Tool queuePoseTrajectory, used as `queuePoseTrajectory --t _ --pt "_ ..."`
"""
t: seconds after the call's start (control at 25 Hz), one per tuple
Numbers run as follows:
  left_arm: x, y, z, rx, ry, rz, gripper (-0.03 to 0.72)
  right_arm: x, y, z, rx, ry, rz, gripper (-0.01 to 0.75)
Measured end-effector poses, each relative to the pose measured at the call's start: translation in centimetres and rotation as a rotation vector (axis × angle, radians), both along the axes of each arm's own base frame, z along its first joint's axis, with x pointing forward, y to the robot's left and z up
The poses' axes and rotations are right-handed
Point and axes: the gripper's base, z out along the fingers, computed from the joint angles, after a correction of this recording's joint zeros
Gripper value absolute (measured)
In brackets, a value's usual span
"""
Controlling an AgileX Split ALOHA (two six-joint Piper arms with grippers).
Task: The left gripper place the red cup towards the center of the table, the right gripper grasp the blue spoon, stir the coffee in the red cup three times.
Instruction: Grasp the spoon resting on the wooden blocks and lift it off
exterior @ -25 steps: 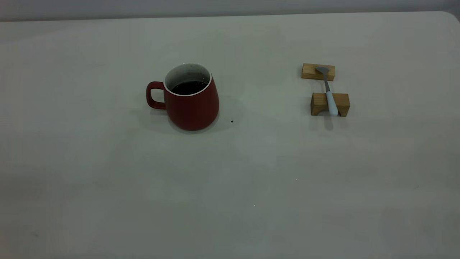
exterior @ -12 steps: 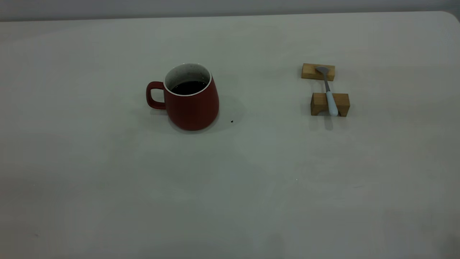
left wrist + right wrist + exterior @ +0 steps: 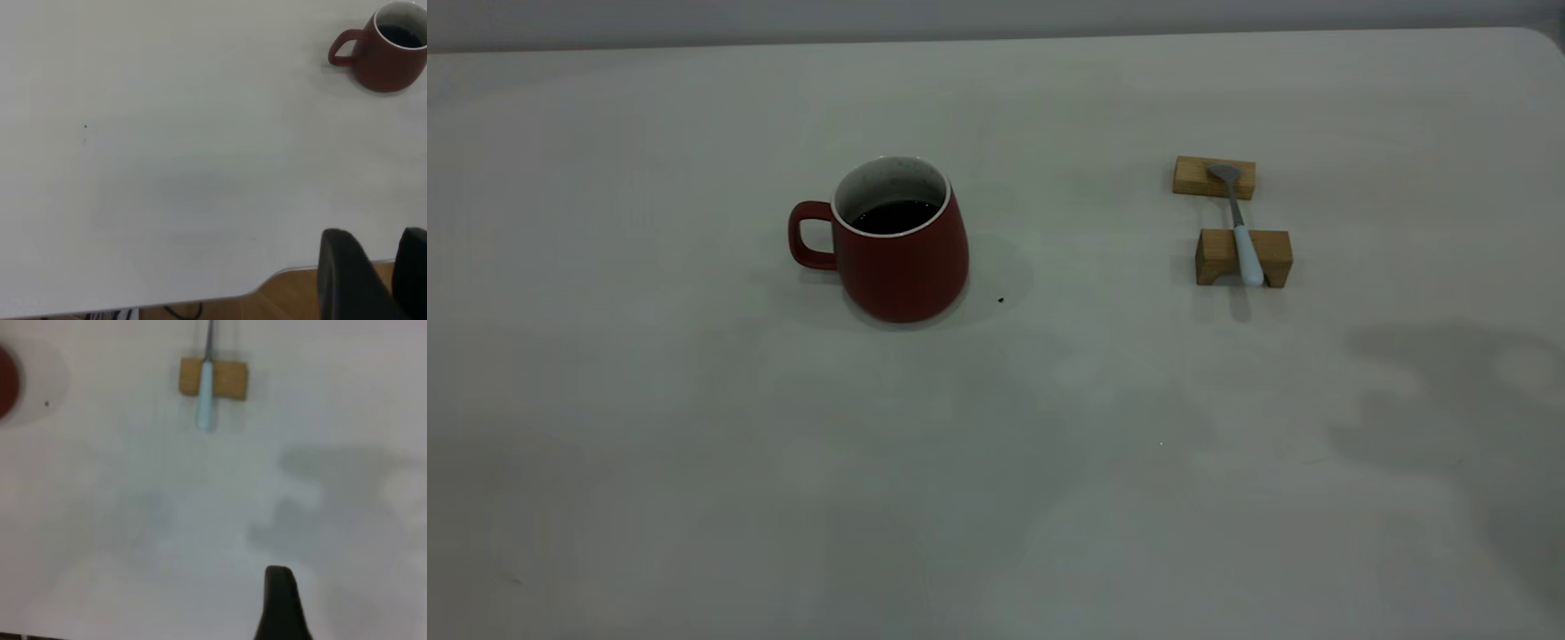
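Note:
My right gripper is to stir the coffee in the red cup [image 3: 898, 244] next, so it should grip the blue spoon by its pale handle [image 3: 1248, 257].
The red cup [image 3: 898, 244] stands upright left of the table's [image 3: 996, 462] middle, handle pointing left, with dark coffee [image 3: 895, 216] inside. The blue spoon [image 3: 1238, 222] lies across two wooden blocks at the right, its pale handle toward the front edge. Neither gripper shows in the exterior view. In the left wrist view, my left gripper [image 3: 380, 240] hangs over the table's front edge, nearly shut and empty, far from the cup [image 3: 387, 53]. In the right wrist view, only one finger [image 3: 280, 593] of my right gripper [image 3: 353, 600] shows, well short of the spoon [image 3: 205, 400].
The spoon's bowl rests on the far block [image 3: 1214, 177] and its handle on the notched near block [image 3: 1272, 258]. A tiny dark speck [image 3: 1000, 300] lies just right of the cup. Wooden floor [image 3: 287, 297] shows beyond the table's edge.
A dark shadow has spread over the table's right front part, nearer the spoon. The cup and spoon have not moved.

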Motion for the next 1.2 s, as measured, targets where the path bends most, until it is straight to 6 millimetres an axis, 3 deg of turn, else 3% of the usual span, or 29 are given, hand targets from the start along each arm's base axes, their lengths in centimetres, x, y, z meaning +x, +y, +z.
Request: queuePoseTrajectory --t 0.36,0.64,0.88,1.2 --pt "0.0 0.0 0.0 0.000 0.000 0.000 0.245 7.5 5.5 -8.1 -0.024 0.164 0.122 0.592" --pt "0.0 0.0 0.0 0.000 0.000 0.000 0.245 11.7 7.8 -13.5 -0.035 0.257 0.147 0.592" --pt "0.0 0.0 0.0 0.000 0.000 0.000 0.245 13.1 8.3 -16.8 -0.046 0.318 0.166 0.592" --pt "0.0 0.0 0.0 0.000 0.000 0.000 0.245 13.7 8.4 -19.3 -0.058 0.344 0.170 0.592"
